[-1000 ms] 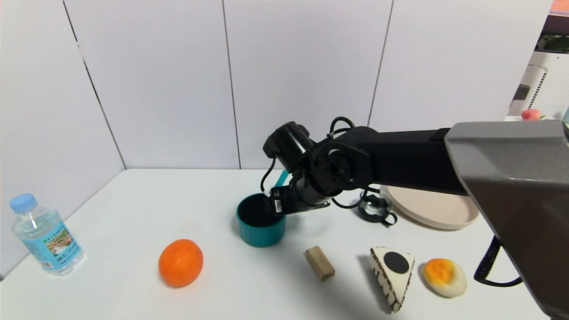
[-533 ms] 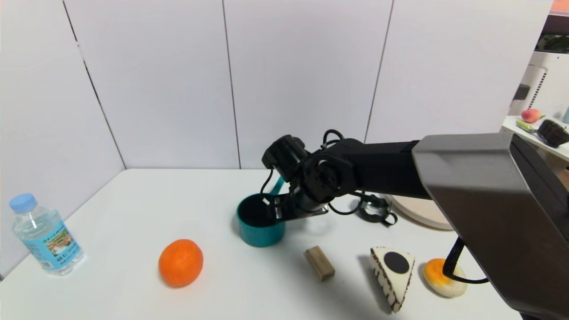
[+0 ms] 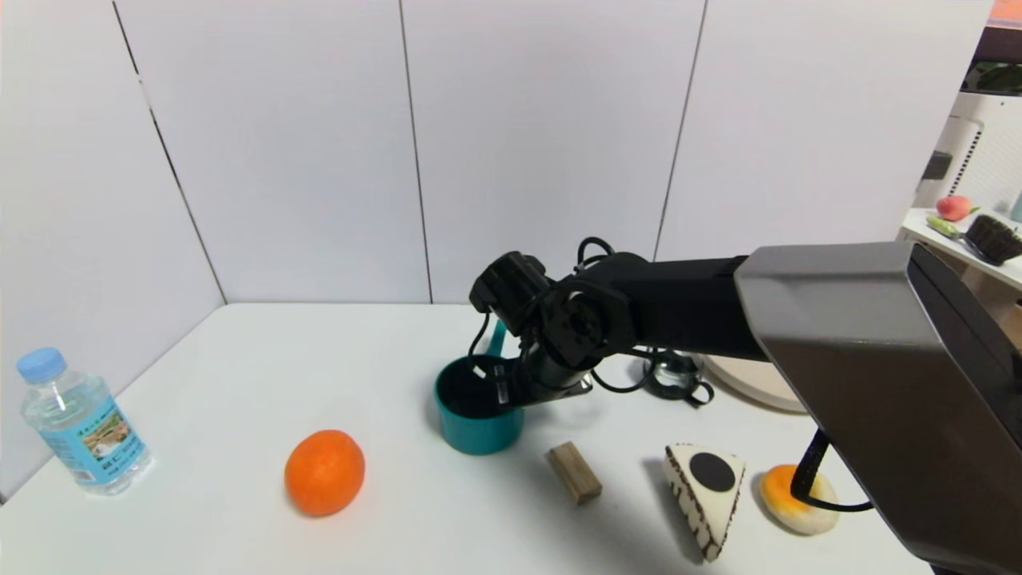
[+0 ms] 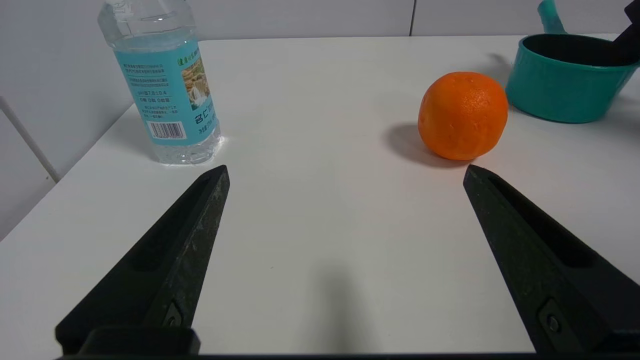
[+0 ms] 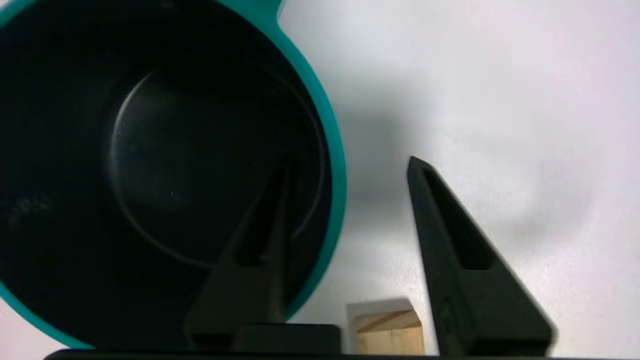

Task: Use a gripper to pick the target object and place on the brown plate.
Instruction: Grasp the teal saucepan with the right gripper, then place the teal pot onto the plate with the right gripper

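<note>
The saucepan's round bowl is wider than my open fingers, so my right gripper will next pinch the saucepan by the thin side at its rim (image 5: 337, 192).
The teal saucepan (image 3: 477, 427) stands mid-table, dark inside, its handle (image 3: 497, 339) pointing to the back. It also shows in the left wrist view (image 4: 565, 85) and the right wrist view (image 5: 335, 165). My right gripper (image 3: 499, 383) is open and straddles the pan's right wall: in the right wrist view (image 5: 350, 164) one finger (image 5: 265, 225) is inside the pan and the other finger (image 5: 450, 240) is outside, apart from the rim. The brown plate (image 3: 746, 382) lies at the back right, mostly hidden by my arm. My left gripper (image 4: 346, 170) is open and empty, low over the table's front left.
An orange (image 3: 324, 471) and a water bottle (image 3: 80, 423) sit at the front left. A wooden block (image 3: 573, 473), a cake slice (image 3: 707, 487) and a yellow-topped bun (image 3: 798, 499) lie along the front right. A glass cup (image 3: 675, 375) stands beside the plate.
My right arm has come down and its gripper now sits lower over the pan's wall. The saucepan has shifted slightly right and toward the front.
</note>
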You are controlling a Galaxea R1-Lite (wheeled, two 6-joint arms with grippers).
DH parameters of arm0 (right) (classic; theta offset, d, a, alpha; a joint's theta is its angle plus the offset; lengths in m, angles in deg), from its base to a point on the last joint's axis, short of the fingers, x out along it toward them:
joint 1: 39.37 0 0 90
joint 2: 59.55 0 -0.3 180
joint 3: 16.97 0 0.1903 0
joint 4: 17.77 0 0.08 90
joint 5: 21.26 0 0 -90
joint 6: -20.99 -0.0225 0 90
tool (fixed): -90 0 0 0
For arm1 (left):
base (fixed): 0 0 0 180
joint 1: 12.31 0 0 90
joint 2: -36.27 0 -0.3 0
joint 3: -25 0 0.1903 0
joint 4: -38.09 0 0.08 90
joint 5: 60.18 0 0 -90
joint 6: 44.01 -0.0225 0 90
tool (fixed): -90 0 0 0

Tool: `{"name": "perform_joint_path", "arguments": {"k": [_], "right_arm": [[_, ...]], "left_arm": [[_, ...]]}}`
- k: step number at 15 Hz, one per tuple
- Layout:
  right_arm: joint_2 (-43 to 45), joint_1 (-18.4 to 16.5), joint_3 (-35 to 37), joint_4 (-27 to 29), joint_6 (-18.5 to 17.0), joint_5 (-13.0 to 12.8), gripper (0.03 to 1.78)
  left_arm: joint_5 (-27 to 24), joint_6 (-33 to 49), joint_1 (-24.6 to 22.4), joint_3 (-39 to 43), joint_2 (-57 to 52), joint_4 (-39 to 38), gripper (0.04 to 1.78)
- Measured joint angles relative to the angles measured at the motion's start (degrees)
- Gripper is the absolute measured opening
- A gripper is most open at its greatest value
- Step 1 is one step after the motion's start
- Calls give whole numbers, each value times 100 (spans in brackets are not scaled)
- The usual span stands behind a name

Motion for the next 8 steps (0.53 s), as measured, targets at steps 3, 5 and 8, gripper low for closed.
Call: {"name": "perform_joint_path", "arguments": {"k": [3,5,8], "right_arm": [[65,-4,5,0,-13,4,12],[152,-11,0,13,-9,-2,12],[414,-34,-11,13,17,-5,12]], "left_arm": [[2,0,0,0,0,0,169],[5,2,5,0,0,0,169],[2,0,0,0,0,0,169]]}}
